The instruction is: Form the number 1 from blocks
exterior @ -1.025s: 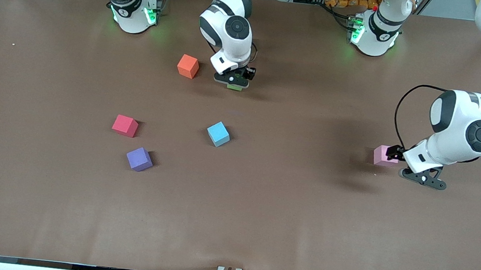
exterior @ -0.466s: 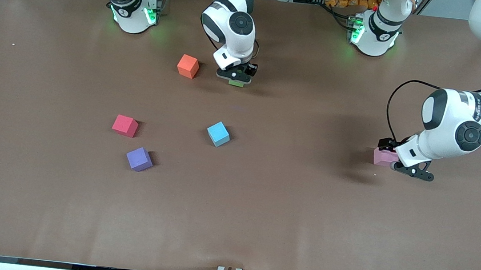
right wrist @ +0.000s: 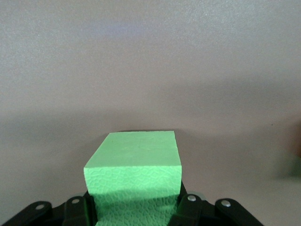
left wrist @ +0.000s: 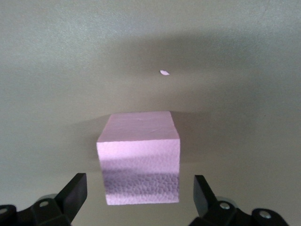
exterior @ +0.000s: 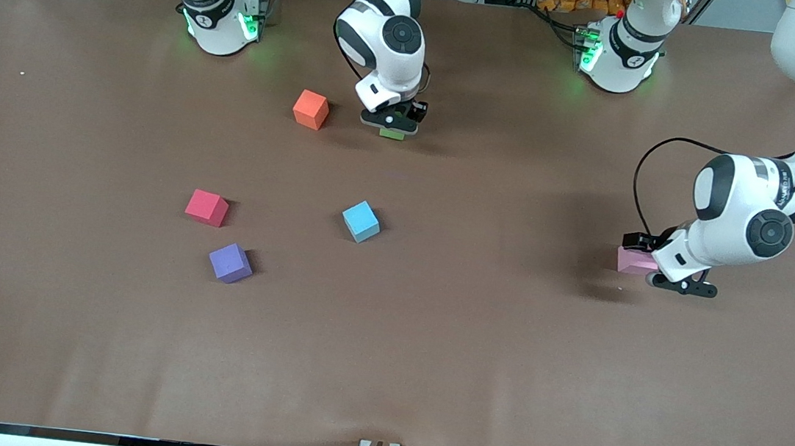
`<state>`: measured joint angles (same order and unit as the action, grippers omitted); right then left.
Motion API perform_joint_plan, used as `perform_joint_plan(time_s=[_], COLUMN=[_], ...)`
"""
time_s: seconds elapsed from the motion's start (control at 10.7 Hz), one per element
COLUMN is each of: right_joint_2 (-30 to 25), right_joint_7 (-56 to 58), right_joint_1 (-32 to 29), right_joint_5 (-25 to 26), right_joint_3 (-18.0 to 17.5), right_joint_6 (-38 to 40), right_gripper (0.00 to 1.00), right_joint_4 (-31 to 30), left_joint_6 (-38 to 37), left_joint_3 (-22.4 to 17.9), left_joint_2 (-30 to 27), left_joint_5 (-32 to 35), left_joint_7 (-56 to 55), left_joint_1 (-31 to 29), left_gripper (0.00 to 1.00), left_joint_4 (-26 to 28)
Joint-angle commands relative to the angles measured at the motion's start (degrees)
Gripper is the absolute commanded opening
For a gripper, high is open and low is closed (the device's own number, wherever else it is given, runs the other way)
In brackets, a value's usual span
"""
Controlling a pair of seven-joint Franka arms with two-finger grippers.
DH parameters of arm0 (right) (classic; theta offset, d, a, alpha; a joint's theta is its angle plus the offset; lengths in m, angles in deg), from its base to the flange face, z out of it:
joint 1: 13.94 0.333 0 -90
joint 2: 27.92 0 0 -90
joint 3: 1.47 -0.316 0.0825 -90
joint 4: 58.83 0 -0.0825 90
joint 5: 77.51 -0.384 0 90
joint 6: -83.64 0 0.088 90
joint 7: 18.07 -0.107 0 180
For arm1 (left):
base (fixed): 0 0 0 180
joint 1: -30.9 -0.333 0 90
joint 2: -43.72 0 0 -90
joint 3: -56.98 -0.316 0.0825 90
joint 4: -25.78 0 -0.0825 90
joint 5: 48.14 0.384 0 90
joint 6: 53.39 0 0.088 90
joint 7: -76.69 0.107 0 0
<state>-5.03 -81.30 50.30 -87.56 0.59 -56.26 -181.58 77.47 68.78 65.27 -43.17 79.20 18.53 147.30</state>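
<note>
Next, my left gripper takes hold of the light pink block point(exterior: 630, 260) by its opposite sides to build the number 1.
My right gripper point(exterior: 392, 123) is shut on a green block point(exterior: 392, 134), held low over the table beside the orange block point(exterior: 310, 109). In the right wrist view the green block point(right wrist: 134, 162) fills the space between the fingers of the gripper point(right wrist: 134, 207). My left gripper point(exterior: 662, 271) stands open, low at the left arm's end of the table. Its fingers point(left wrist: 75, 190) flank a light pink block point(left wrist: 139, 157) with a gap on each side. That pink block point(exterior: 630, 260) rests on the table. Red point(exterior: 207, 207), blue point(exterior: 361, 221) and purple point(exterior: 230, 263) blocks lie apart near the middle.
A brown mat point(exterior: 427, 359) covers the whole table, with wide bare room nearer the front camera. A small white speck point(left wrist: 164, 72) lies on it close to the pink block. Both arm bases point(exterior: 223, 20) stand along the edge farthest from the front camera.
My left gripper has come down and moved in over the pink block, so that its open fingers now flank it. My right gripper with the green block has shifted slightly toward the arm bases.
</note>
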Motion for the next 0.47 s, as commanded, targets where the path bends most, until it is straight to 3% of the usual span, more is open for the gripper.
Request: perform_joint_plan(time_s=[0.0,0.28,0.37], right_joint_2=[-1.45,-2.67,-3.81], right_joint_7=[-8.7,-12.1,-11.66], right_joint_1=[2.37,1.95,1.94], right_joint_5=[0.03,0.39,0.39], right_joint_3=[0.83,1.8,3.72], right_joint_6=[-0.28,-0.02,0.33], right_gripper=[1.0,1.0,1.0], right_joint_4=[-0.83,0.4,0.49], left_joint_6=[-0.08,0.09,0.18], left_joint_3=[-0.81,-1.16,-1.16], left_joint_2=[1.03,2.61,2.97], left_joint_5=[-0.58,0.74,1.53], left_joint_7=[-1.01,-0.92,-0.92], left_joint_1=[1.38,1.47,1.47], left_gripper=[1.0,1.0,1.0], left_joint_4=[-1.02,-2.86,-3.21])
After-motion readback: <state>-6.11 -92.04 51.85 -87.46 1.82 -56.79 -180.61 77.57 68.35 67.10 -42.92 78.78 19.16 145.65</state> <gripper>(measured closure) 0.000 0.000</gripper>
